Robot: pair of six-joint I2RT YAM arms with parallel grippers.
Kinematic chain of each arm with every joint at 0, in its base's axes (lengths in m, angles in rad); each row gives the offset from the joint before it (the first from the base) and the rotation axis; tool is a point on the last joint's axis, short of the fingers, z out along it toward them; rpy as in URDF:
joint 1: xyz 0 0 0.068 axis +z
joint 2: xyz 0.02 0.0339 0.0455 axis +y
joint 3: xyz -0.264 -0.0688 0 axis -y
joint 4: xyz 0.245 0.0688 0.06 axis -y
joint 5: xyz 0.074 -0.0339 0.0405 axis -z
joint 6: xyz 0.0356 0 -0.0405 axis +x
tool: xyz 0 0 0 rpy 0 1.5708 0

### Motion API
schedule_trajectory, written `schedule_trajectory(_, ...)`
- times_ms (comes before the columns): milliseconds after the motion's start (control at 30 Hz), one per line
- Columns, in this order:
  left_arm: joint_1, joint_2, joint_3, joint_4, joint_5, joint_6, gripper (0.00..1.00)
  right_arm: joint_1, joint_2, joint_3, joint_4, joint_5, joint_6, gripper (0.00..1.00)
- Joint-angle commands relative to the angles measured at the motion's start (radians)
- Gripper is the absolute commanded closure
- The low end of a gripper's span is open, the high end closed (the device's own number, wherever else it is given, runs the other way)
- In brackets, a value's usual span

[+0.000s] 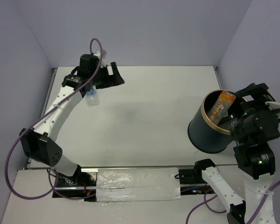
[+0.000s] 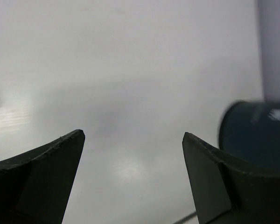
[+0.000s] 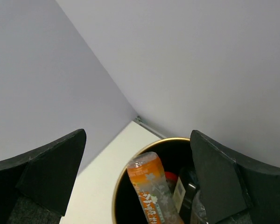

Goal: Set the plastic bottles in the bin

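I should next grab the clear blue-labelled bottle across its base end (image 1: pixel 92 100) with my left gripper, so its neck end stays free to hand to my right gripper.
The dark bin (image 1: pixel 209 135) with a tan-gold rim stands at the right of the table. The orange bottle (image 1: pixel 221 106) leans inside it, its base sticking above the rim. In the right wrist view the orange bottle (image 3: pixel 151 186) lies in the bin (image 3: pixel 130 161) next to a red-capped bottle (image 3: pixel 171 177) and other bottles that are partly hidden. My right gripper (image 3: pixel 137 133) is open and empty above the bin's near right side (image 1: pixel 240 105). A clear blue-labelled bottle (image 1: pixel 92 97) lies at the far left, under my left wrist. My left gripper (image 1: pixel 119 74) is open and empty, past that bottle (image 2: pixel 133 135).
Lilac walls close the table on the left, far and right sides. A strip of silver tape (image 1: pixel 137 184) runs along the near edge between the arm bases. The bin also shows at the right edge of the left wrist view (image 2: pixel 256 135).
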State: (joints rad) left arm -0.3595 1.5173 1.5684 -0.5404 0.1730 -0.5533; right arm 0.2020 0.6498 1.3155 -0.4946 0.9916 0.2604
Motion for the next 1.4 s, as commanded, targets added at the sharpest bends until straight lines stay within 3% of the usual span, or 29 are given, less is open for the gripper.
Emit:
schedule_trajectory(0, 0.160, 0.078, 0.033, -0.137, -0.168, -0.069, 0.01, -0.006, 0.017, 0.031, -0.055, -0.037, -0.001, 0.00)
schedule_trajectory(33, 0.183, 0.101, 0.057, -0.162, -0.256, -0.076, 0.01, -0.006, 0.020, 0.031, -0.070, -0.044, 0.011, 0.00)
schedule_trajectory(267, 0.266, 0.311, 0.166, -0.217, -0.440, -0.004, 0.01, -0.006, 0.047, 0.013, -0.087, -0.116, 0.056, 0.00)
schedule_trajectory(467, 0.318, 0.510, 0.268, -0.230, -0.443, 0.009, 0.01, -0.006, 0.070, 0.021, -0.090, -0.159, 0.068, 0.00)
schedule_trajectory(667, 0.324, 0.580, 0.174, -0.120, -0.423, 0.006, 0.01, -0.004, 0.077, 0.014, -0.085, -0.172, 0.068, 0.00)
schedule_trajectory(900, 0.323, 0.563, 0.104, -0.041, -0.320, 0.030, 0.35, -0.006, 0.093, 0.030, -0.101, -0.211, 0.085, 0.00)
schedule_trajectory(1033, 0.318, 0.465, 0.082, -0.033, -0.199, 0.076, 0.41, -0.006, 0.126, 0.077, -0.124, -0.289, 0.102, 0.00)
schedule_trajectory(1100, 0.314, 0.359, 0.049, -0.021, -0.108, 0.102, 0.42, -0.003, 0.174, 0.131, -0.156, -0.398, 0.108, 0.00)
schedule_trajectory(1233, 0.263, 0.154, -0.095, 0.124, 0.269, 0.113, 0.42, 0.002, 0.283, 0.232, -0.199, -0.707, 0.164, 0.00)
schedule_trajectory(1267, 0.255, 0.120, -0.114, 0.152, 0.337, 0.064, 0.43, 0.008, 0.306, 0.263, -0.184, -0.849, 0.174, 0.00)
schedule_trajectory(1367, 0.203, 0.034, -0.171, 0.250, 0.527, -0.022, 0.46, 0.072, 0.404, 0.304, -0.145, -0.967, 0.211, 0.00)
